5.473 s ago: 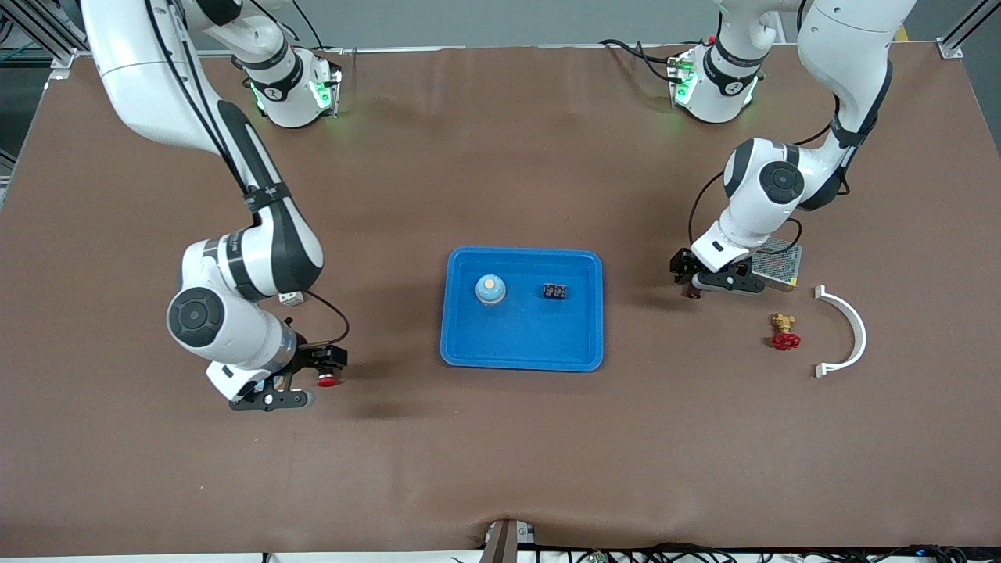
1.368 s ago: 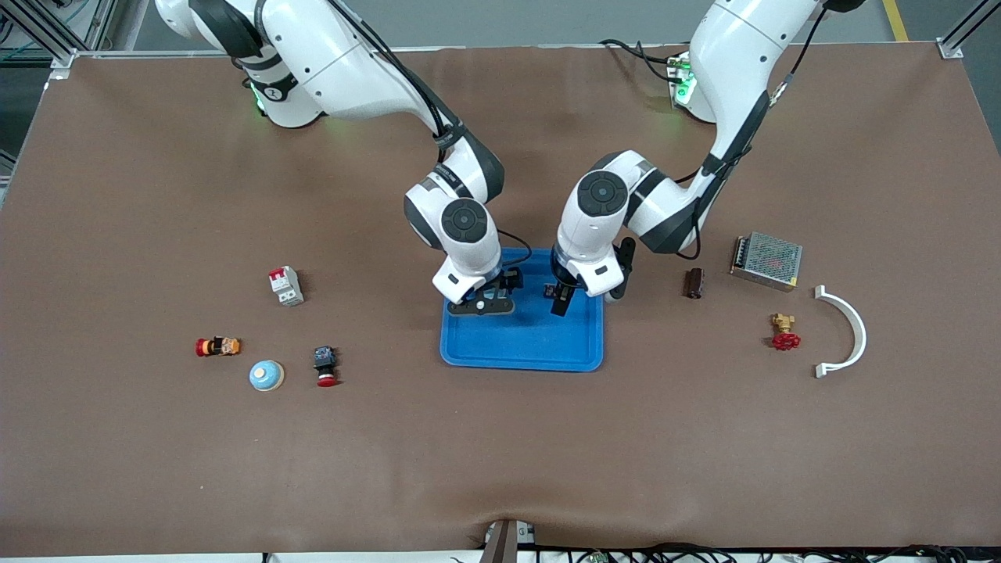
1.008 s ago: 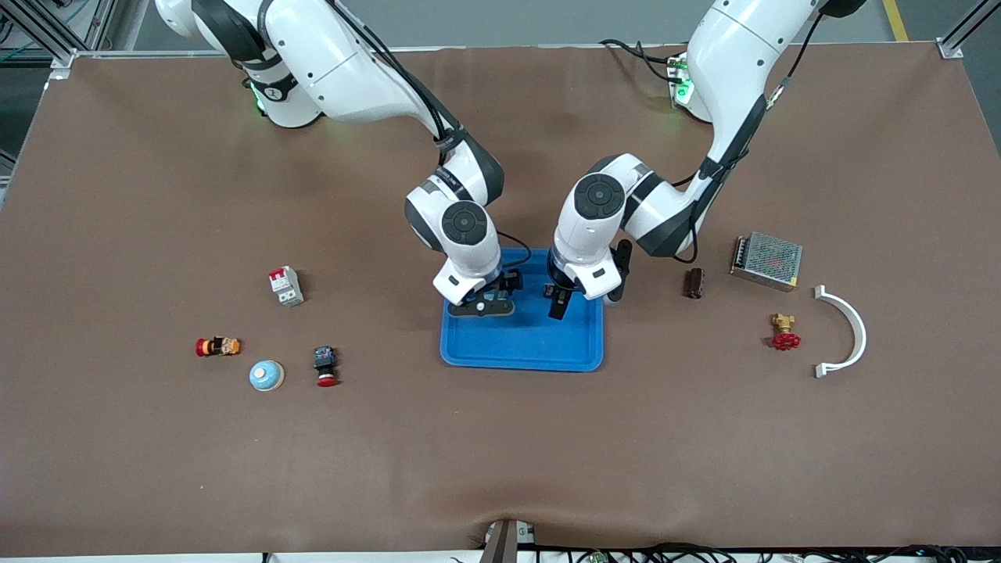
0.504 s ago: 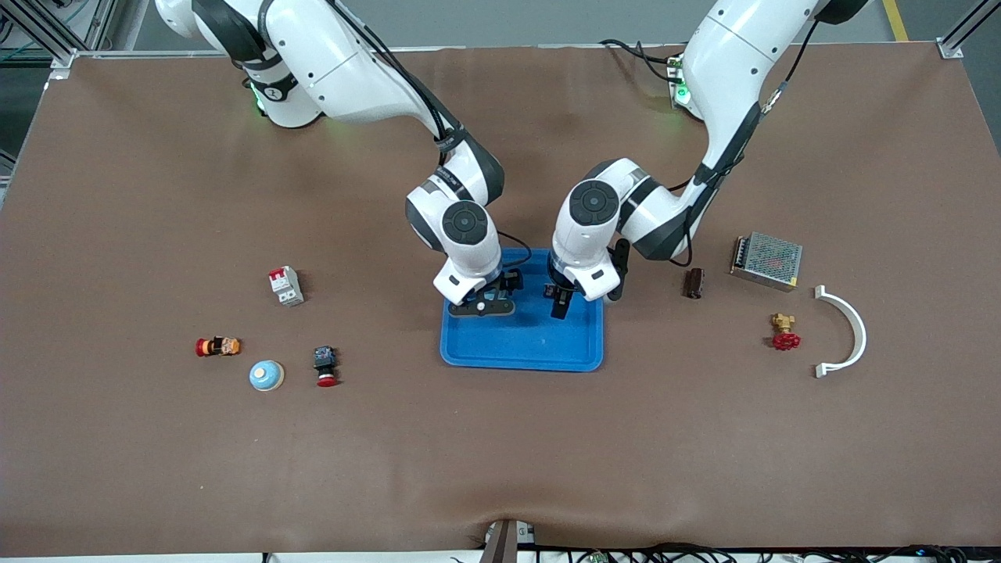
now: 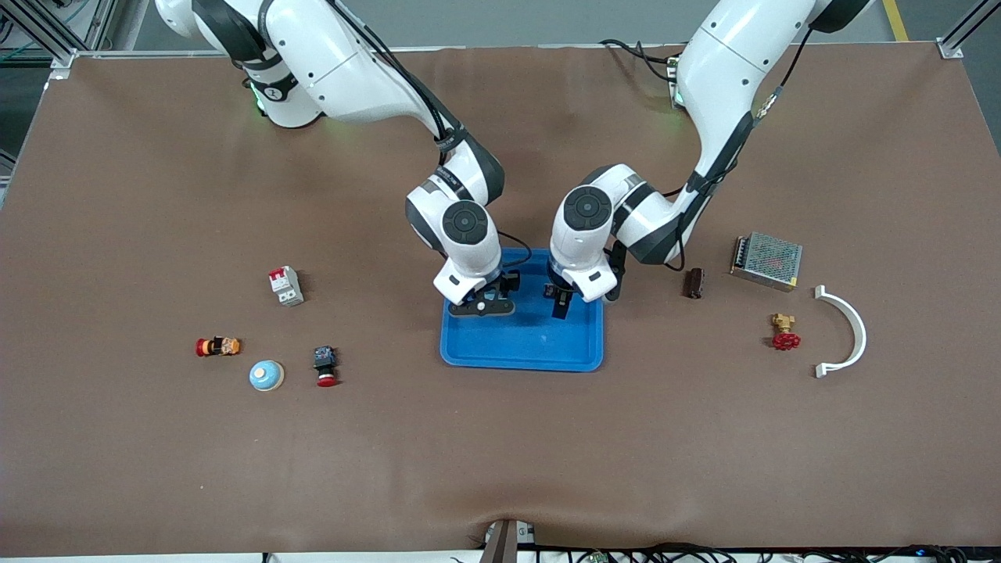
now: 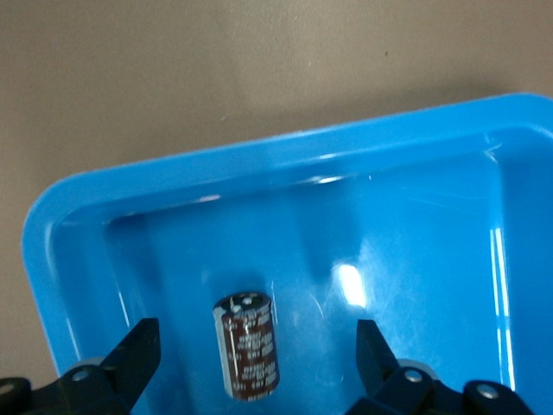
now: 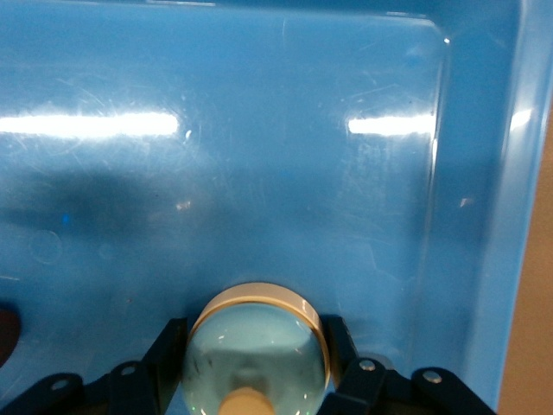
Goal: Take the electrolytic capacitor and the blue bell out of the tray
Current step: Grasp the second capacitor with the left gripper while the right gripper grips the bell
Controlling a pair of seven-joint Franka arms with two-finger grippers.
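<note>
My left gripper's fingers are still above the capacitor [image 6: 246,346] on the bottom of the tray, so it is too early to close. My left gripper lowers, then closes on the capacitor.
My left gripper [image 5: 559,303] is low in the blue tray [image 5: 532,344], at the left arm's end of it. In the left wrist view the gripper [image 6: 255,339] is open. A dark brown capacitor [image 6: 248,346] lies on the tray floor [image 6: 415,259] between the fingers, touching neither. My right gripper [image 5: 484,301] is low in the tray at the right arm's end. In the right wrist view the gripper [image 7: 256,330] is shut on a pale blue bell [image 7: 257,346] with a cream rim, down at the tray floor [image 7: 259,173]. In the front view both things are hidden by the grippers.
On the table toward the right arm's end lie a second pale blue bell [image 5: 266,375], a red push button [image 5: 324,366], a white breaker [image 5: 285,285] and a small orange part [image 5: 217,346]. Toward the left arm's end lie a brown capacitor [image 5: 693,283], a power supply [image 5: 766,259], a brass valve [image 5: 783,332] and a white curved bracket [image 5: 848,332].
Over the last second and a half both grippers stay at the tray; the left arm's elbow has shifted slightly toward the tray. The oldest frame shows both arms out at the table's ends.
</note>
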